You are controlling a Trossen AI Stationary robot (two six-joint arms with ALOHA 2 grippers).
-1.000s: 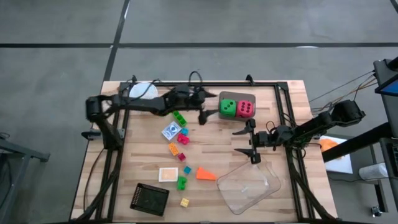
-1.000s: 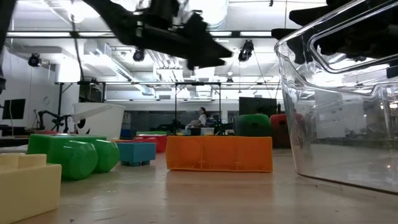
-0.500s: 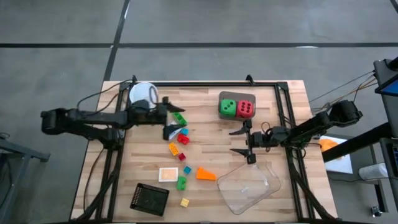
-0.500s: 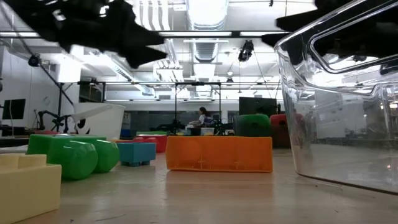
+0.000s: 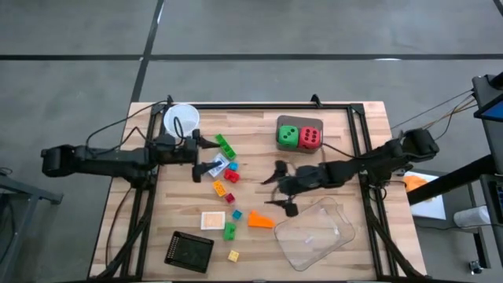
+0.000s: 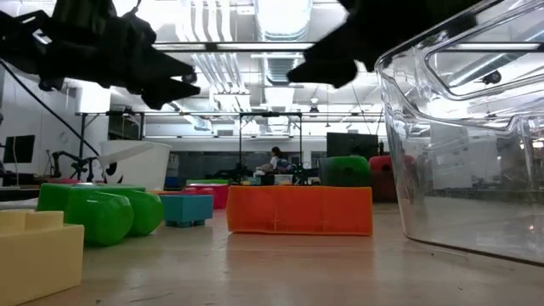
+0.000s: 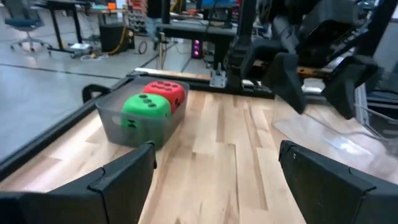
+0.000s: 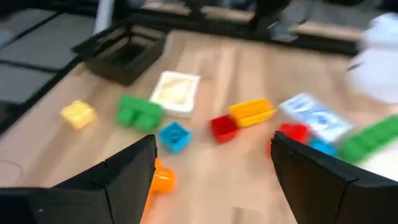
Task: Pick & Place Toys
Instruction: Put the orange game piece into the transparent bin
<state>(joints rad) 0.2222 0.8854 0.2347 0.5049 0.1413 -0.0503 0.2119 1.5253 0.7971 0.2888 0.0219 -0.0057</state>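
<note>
I will put the orange wedge in the clear tray (image 5: 316, 237), so next my right gripper will take hold of the orange wedge's flat body (image 5: 262, 222).
Small bricks lie in a row down the table: a long green one (image 5: 226, 146), red and blue ones (image 5: 232, 173), an orange-yellow one (image 5: 220, 189), a green one (image 5: 229, 230), a yellow one (image 5: 233, 255). An orange wedge (image 5: 259, 220) lies beside them. The green die (image 5: 288, 136) and the pink-red die (image 5: 310, 137) sit in a small grey bin. My left gripper (image 5: 206, 157) is open and empty above the row's far end. My right gripper (image 5: 281, 190) is open and empty above the table, just beyond the wedge, facing the bricks (image 8: 174, 135).
A clear plastic tray (image 5: 314, 234) lies at the near right. A white cup (image 5: 181, 119) stands at the far left. A blue-white card (image 5: 218, 165), a pale square tile (image 5: 212, 221) and a black box (image 5: 189, 250) lie among and near the bricks.
My left gripper has drawn back from beside the dice toward the table's left edge and now hangs over the far bricks. My right gripper has gone toward the table's left edge, from beyond the tray to beside the orange wedge. Both stay open. No toy has moved.
</note>
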